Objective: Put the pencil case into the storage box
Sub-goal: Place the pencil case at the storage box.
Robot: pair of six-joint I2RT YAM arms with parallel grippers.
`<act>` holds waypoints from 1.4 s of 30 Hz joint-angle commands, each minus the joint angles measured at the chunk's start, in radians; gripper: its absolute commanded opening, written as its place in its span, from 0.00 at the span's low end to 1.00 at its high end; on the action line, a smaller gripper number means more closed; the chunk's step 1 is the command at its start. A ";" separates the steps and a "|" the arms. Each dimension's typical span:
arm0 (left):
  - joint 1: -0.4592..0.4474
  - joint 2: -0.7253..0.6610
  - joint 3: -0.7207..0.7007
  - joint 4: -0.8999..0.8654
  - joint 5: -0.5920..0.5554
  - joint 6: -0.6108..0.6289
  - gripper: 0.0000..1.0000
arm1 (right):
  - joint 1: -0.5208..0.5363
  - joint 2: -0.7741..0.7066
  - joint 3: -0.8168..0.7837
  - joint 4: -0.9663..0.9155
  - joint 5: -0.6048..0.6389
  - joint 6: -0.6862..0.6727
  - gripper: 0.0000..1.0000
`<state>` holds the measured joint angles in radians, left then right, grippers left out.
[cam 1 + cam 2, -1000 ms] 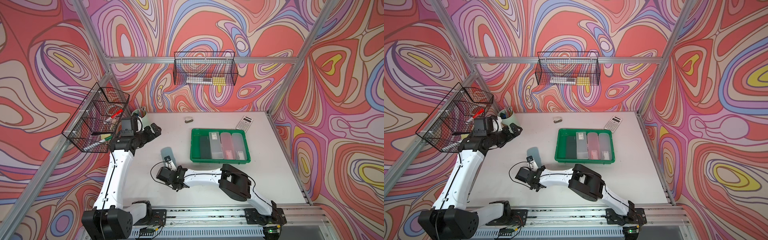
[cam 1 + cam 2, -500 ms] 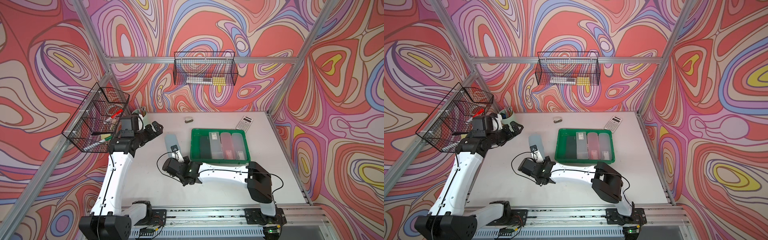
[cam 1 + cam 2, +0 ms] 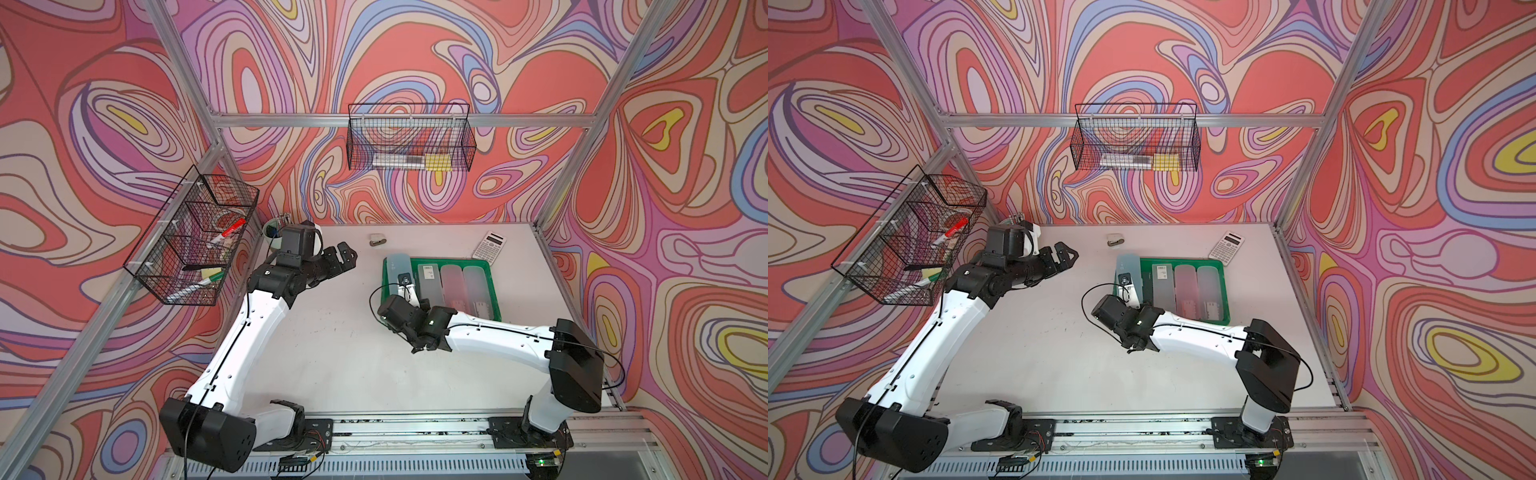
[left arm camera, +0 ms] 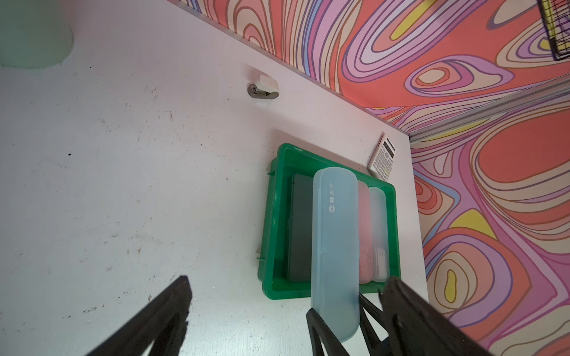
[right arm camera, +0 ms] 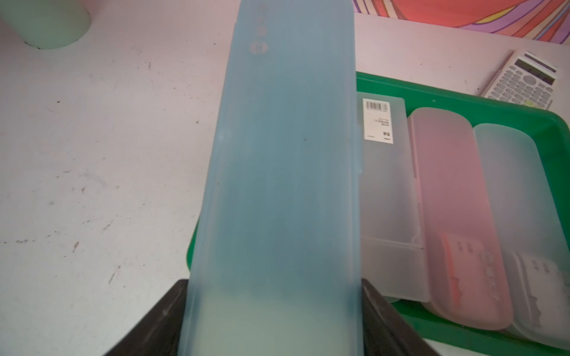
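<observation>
My right gripper should keep holding the blue pencil case until it sits inside the storage box: its near end still sticks out past the green front rim. I should lower it about 8 cm and move it about 5 cm outward first, then let go.
The pencil case [image 3: 397, 266] [image 5: 283, 169] is a long, frosted blue one. My right gripper [image 3: 409, 287] [image 5: 274, 286] is shut on its near end, one finger on each long side. It hangs above the left end of the storage box [image 3: 449, 260] [image 3: 1183, 260], a bright green tray, over a dark case [image 4: 299, 231] lying there. Whether it touches the rim I cannot tell. A clear case [image 5: 385, 185], a pink one [image 5: 450, 200] and another clear one [image 5: 518, 191] fill the other slots. My left gripper [image 3: 347, 255] [image 4: 287, 282] stands open and empty at the back left.
A calculator [image 3: 490, 246] lies behind the tray's right end and a small stapler [image 3: 377, 240] behind its left end. A pale green cup [image 3: 272, 232] stands at the back left by my left wrist. Black wire baskets hang on the left wall [image 3: 195, 237] and the back wall [image 3: 409, 143].
My right arm has carried the blue pencil case from the middle of the table to the right and back, to above the tray's left end. The left arm has moved a little to the right too.
</observation>
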<state>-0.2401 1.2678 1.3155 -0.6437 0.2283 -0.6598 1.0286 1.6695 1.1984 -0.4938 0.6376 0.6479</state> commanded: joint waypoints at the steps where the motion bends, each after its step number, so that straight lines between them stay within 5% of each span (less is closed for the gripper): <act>1: -0.017 0.001 -0.022 0.043 -0.030 -0.014 0.99 | -0.037 -0.030 -0.051 0.068 -0.023 0.003 0.67; 12: -0.025 0.021 -0.047 0.073 -0.028 0.002 0.99 | -0.131 0.053 -0.078 0.169 -0.136 -0.001 0.67; 30: -0.026 0.045 -0.068 0.096 -0.033 0.022 0.99 | -0.166 0.205 -0.014 0.140 -0.144 0.053 0.66; 35: -0.025 0.039 -0.075 0.095 -0.038 0.026 0.99 | -0.166 0.216 -0.003 0.110 -0.145 0.056 0.87; 42: -0.025 0.017 -0.103 0.088 -0.065 0.035 0.99 | -0.166 0.135 -0.025 0.088 -0.126 0.056 0.94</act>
<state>-0.2623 1.3037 1.2335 -0.5587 0.1925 -0.6472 0.8688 1.8492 1.1900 -0.3618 0.5041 0.6937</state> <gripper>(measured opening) 0.993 0.937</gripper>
